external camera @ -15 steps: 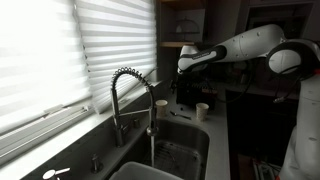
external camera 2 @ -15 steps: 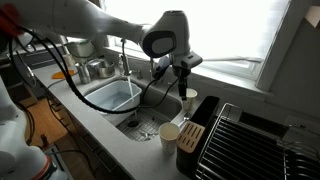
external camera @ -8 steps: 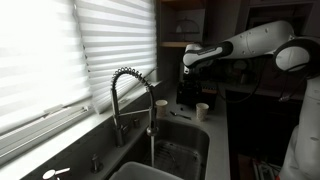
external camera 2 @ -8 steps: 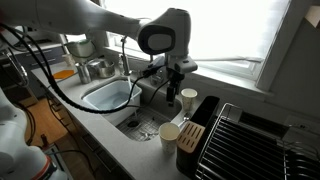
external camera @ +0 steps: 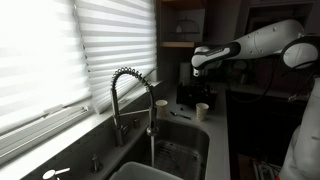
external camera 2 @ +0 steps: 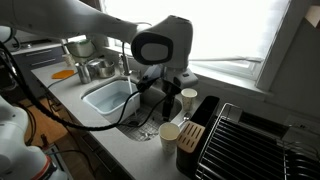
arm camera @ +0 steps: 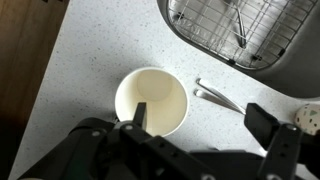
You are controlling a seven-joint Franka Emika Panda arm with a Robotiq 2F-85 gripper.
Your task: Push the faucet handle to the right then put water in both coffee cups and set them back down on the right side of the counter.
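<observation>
The coffee cup should stay upright with its top open for water, so the robot's gripper needs to grab one side of the coffee cup's rim next, with its fingers straddling the cup's side.
Two pale paper coffee cups stand on the counter by the sink. One cup (external camera: pixel 162 104) (external camera 2: pixel 189 97) is near the window and the other cup (external camera: pixel 202 110) (external camera 2: pixel 170 133) is nearer the counter's front edge. In the wrist view one cup (arm camera: pixel 152 100) stands upright and looks empty, right below me. My gripper (arm camera: pixel 200 118) (external camera: pixel 198 96) is open and empty above it, with one finger over the cup's rim. In an exterior view the arm (external camera 2: pixel 160 45) hides the fingers. The coiled spring faucet (external camera: pixel 125 100) stands behind the sink.
The sink (arm camera: pixel 240 30) holds a wire grid, and a blue tub (external camera 2: pixel 108 95) sits in its other basin. Metal spoons (arm camera: pixel 220 97) lie on the counter beside the cup. A knife block (external camera 2: pixel 190 137) and a dish rack (external camera 2: pixel 250 140) stand close to the cups.
My arm has swung away from the window-side cup toward the cup nearer the counter's front edge. The gripper stays open. Neither cup has moved.
</observation>
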